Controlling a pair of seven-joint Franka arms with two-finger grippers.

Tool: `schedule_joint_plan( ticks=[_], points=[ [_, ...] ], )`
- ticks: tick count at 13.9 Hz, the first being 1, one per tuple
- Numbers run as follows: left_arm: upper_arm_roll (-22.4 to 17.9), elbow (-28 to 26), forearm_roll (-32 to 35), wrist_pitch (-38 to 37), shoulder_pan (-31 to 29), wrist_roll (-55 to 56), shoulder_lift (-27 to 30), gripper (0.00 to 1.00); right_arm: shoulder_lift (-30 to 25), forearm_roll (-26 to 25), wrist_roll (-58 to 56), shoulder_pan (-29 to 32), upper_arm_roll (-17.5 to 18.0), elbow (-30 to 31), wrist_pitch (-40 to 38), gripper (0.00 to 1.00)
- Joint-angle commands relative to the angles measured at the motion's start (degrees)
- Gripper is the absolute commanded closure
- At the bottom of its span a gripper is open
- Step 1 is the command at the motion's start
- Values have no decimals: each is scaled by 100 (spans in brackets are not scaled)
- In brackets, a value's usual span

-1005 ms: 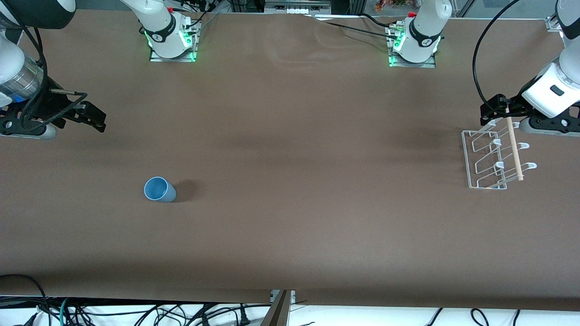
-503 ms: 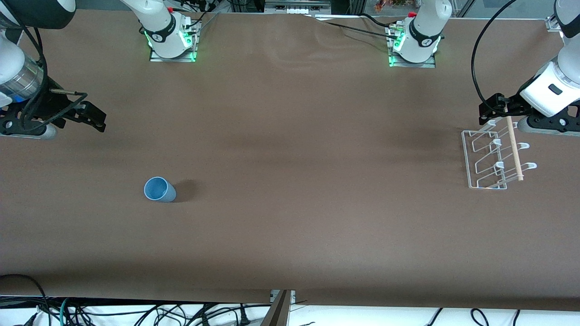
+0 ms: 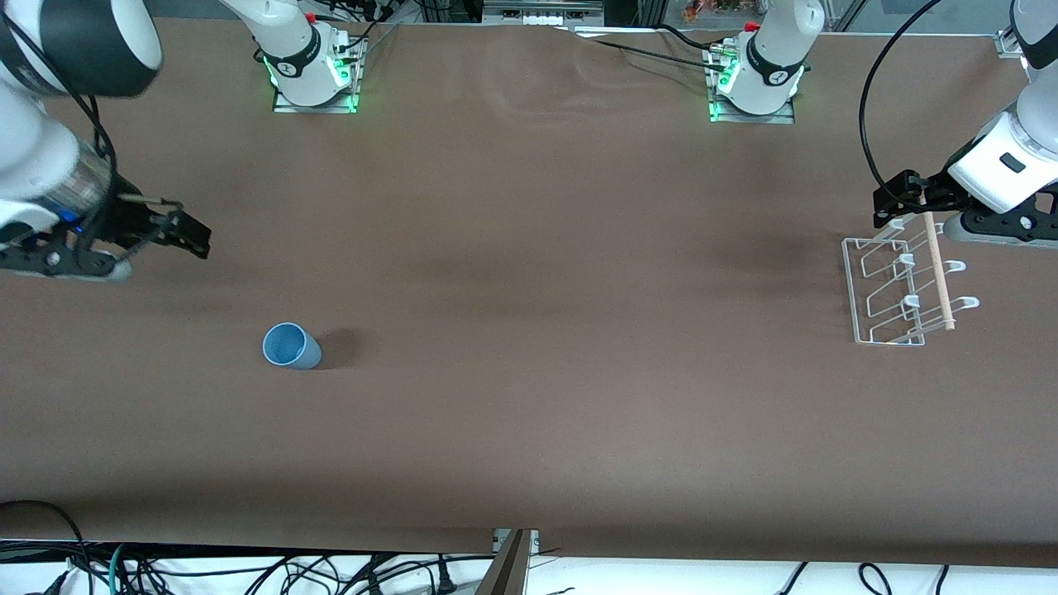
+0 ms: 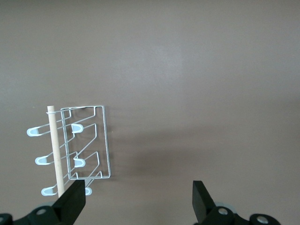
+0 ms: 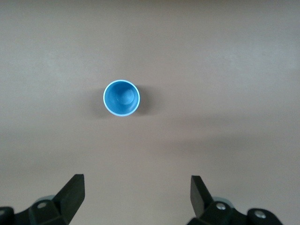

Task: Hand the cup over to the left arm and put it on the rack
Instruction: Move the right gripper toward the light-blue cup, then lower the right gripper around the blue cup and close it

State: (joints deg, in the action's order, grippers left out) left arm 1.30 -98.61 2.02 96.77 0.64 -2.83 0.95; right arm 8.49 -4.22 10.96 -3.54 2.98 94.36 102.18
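My right gripper grabs the cup by its rim (image 3: 284, 324) next, so that the light-blue cup's base (image 3: 313, 358) stays free for my left arm.
The light-blue cup (image 3: 291, 345) stands upright on the brown table toward the right arm's end, mouth up. In the right wrist view the cup (image 5: 121, 97) lies ahead of my right gripper (image 5: 136, 186), which is open and empty. That gripper (image 3: 192, 235) hovers over bare table, apart from the cup. The white wire rack (image 3: 897, 291) with its wooden dowel (image 3: 938, 273) stands at the left arm's end. My left gripper (image 3: 886, 207) is open and empty over the rack's edge farther from the front camera. The left wrist view shows the rack (image 4: 86, 145) beside that gripper (image 4: 139, 193).
The two arm bases (image 3: 312, 70) (image 3: 756, 78) stand at the table's edge farthest from the front camera. A black cable (image 3: 868, 107) loops from the left wrist. Cables hang below the table's near edge (image 3: 248, 570).
My right gripper has moved toward the cup, lower in the front view. The left gripper has shifted only slightly. The cup and the rack have not moved.
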Motion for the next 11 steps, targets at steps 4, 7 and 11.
schedule_joint_plan(
  ticks=[4,7,11],
  points=[
    [2,184,9,-132,24,28,-78,0,671,-79,-76,90,63,178,723,0],
    [11,184,9,-132,24,28,-78,0,1040,-79,-260,116,36,459,1346,0],
    [2,193,9,-167,33,28,-78,0,1392,-62,-550,169,-69,890,2287,0]
  ],
)
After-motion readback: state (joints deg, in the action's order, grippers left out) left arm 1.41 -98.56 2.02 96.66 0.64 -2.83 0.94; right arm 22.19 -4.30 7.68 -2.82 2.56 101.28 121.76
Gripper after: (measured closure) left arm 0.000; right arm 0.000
